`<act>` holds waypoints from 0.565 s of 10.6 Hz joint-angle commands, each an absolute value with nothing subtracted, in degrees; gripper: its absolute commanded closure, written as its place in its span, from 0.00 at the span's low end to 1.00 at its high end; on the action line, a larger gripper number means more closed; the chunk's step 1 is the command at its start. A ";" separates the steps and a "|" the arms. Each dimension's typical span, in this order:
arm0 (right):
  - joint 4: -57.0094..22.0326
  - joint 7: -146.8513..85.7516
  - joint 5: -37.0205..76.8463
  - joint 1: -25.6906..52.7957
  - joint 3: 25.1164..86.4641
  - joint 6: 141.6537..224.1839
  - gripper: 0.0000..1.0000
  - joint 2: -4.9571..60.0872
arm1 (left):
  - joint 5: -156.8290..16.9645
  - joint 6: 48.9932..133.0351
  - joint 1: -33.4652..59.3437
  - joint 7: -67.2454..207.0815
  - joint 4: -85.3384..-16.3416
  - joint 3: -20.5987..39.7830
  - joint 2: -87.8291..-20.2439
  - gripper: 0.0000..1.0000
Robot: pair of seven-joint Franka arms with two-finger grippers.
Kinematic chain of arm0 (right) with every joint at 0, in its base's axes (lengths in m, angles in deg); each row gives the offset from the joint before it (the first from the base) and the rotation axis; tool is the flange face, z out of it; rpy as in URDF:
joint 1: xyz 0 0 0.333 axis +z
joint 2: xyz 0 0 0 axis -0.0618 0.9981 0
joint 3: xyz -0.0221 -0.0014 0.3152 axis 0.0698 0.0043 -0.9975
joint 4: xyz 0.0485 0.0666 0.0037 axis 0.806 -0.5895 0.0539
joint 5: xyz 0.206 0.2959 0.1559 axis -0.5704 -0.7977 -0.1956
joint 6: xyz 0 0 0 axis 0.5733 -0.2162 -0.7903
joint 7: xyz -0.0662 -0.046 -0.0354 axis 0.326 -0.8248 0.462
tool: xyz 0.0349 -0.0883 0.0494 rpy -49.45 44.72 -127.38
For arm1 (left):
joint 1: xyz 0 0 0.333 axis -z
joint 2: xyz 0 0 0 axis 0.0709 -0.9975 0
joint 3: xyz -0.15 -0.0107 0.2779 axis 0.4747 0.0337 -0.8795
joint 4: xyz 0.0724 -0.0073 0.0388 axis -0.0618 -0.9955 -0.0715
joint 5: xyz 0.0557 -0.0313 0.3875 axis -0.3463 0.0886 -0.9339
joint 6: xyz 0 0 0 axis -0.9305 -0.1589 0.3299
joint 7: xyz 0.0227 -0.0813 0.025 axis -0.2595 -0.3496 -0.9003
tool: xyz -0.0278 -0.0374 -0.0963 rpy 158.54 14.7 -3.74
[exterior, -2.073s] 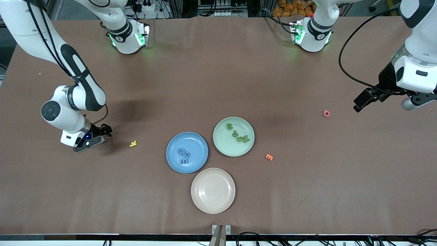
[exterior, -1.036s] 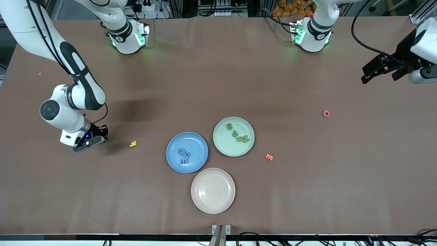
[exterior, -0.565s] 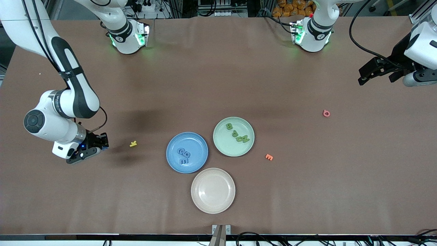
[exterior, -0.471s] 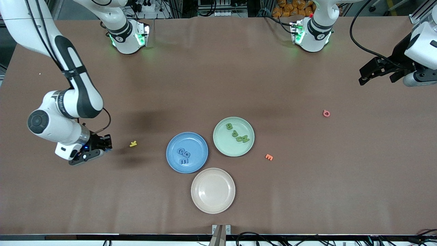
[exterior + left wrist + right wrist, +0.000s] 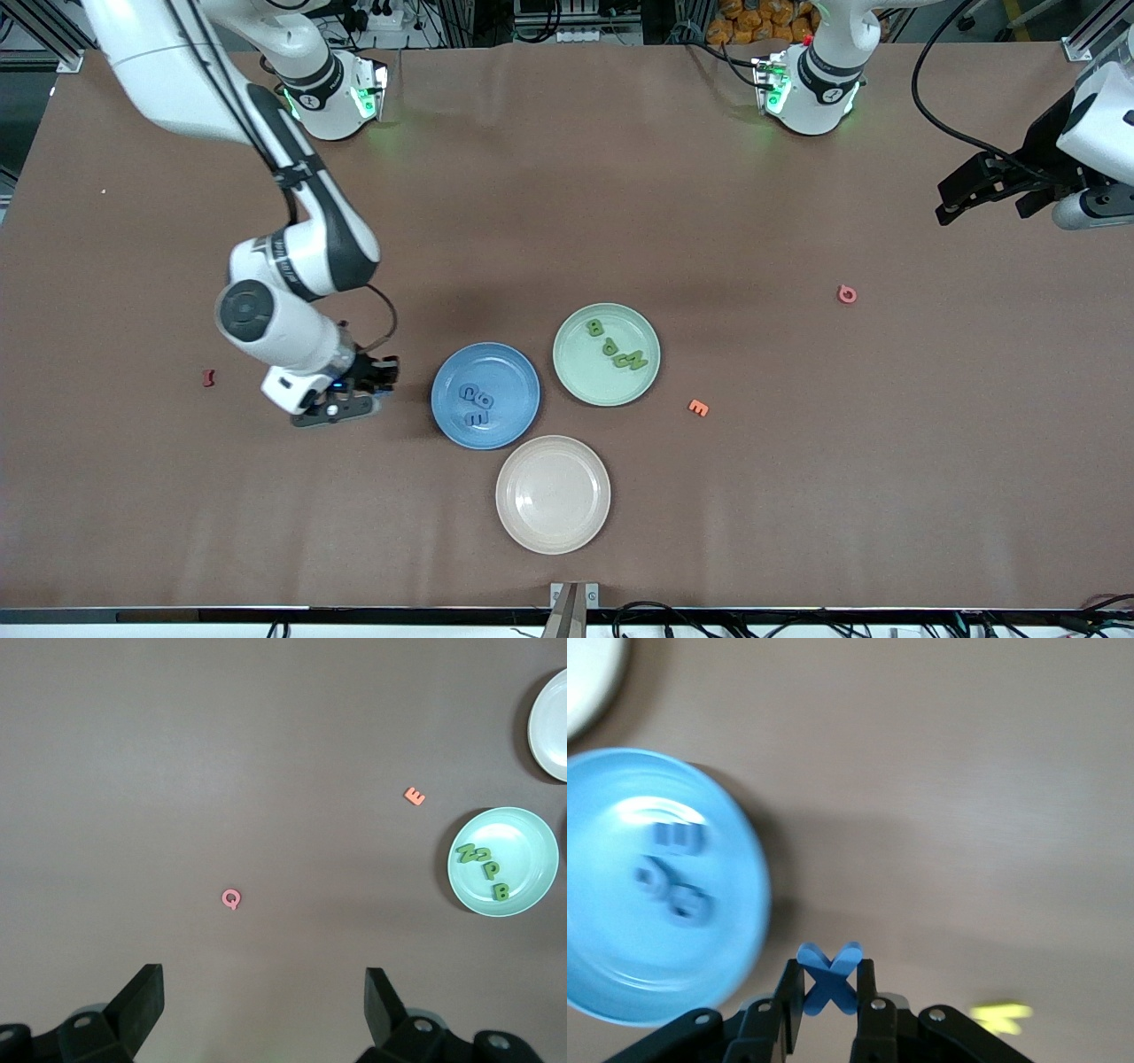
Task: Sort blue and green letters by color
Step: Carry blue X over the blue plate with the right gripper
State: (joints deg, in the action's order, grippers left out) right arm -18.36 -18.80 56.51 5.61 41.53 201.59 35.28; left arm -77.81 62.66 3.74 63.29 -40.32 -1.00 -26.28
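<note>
The blue X (image 5: 830, 978) is short of the blue plate's rim in the right wrist view, so I will move it about 12 cm across, over the plate, and about 5 cm down before my right gripper releases it.
My right gripper (image 5: 379, 376) hangs low over the table beside the blue plate (image 5: 507, 372), toward the right arm's end. In the right wrist view the right gripper (image 5: 829, 971) is shut on a small blue X (image 5: 829, 989), just outside the blue plate's rim (image 5: 749, 930). Three blue letters (image 5: 478, 403) lie in that plate. Green letters (image 5: 617, 347) lie in the pale green plate (image 5: 585, 379); the left wrist view also shows these green letters (image 5: 483, 870). My left gripper (image 5: 983, 204) waits, open, high over the left arm's end of the table; in its own wrist view the left gripper (image 5: 263, 981) holds nothing.
A cream plate (image 5: 553, 523) sits nearer the camera than the other two plates. An orange E (image 5: 698, 408) and a pink character (image 5: 848, 294) lie toward the left arm's end. A dark red character (image 5: 209, 378) lies toward the right arm's end. A yellow letter (image 5: 1001, 1017) lies under the right hand.
The right arm has swung from its end of the table to the blue plate's edge, still shut. It uncovered the dark red character and now hides the yellow letter. The left arm barely moved.
</note>
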 commanded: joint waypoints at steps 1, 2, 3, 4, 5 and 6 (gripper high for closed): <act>-8.76 -9.72 56.84 11.37 42.08 201.15 0.87 42.84 | -78.49 62.53 3.54 64.50 -39.02 -1.00 -26.92 0.00; -6.64 -8.57 56.85 12.96 42.17 201.68 0.86 44.77 | -78.66 62.53 3.62 64.50 -39.02 -1.00 -26.92 0.00; -5.84 -5.68 56.93 14.37 42.34 203.86 0.83 46.10 | -78.66 62.53 3.54 64.50 -39.02 -1.00 -26.92 0.00; -5.66 -4.96 56.93 14.91 42.34 206.40 0.82 47.24 | -78.66 62.53 3.54 64.50 -39.02 -1.00 -26.92 0.00; -5.48 -4.86 56.93 15.35 42.34 207.12 0.80 48.04 | -78.75 62.53 3.54 64.50 -39.02 -1.00 -26.92 0.00; -5.30 -4.86 56.85 15.26 42.34 207.13 0.74 48.13 | -78.66 62.53 3.54 64.50 -39.02 -1.00 -26.92 0.00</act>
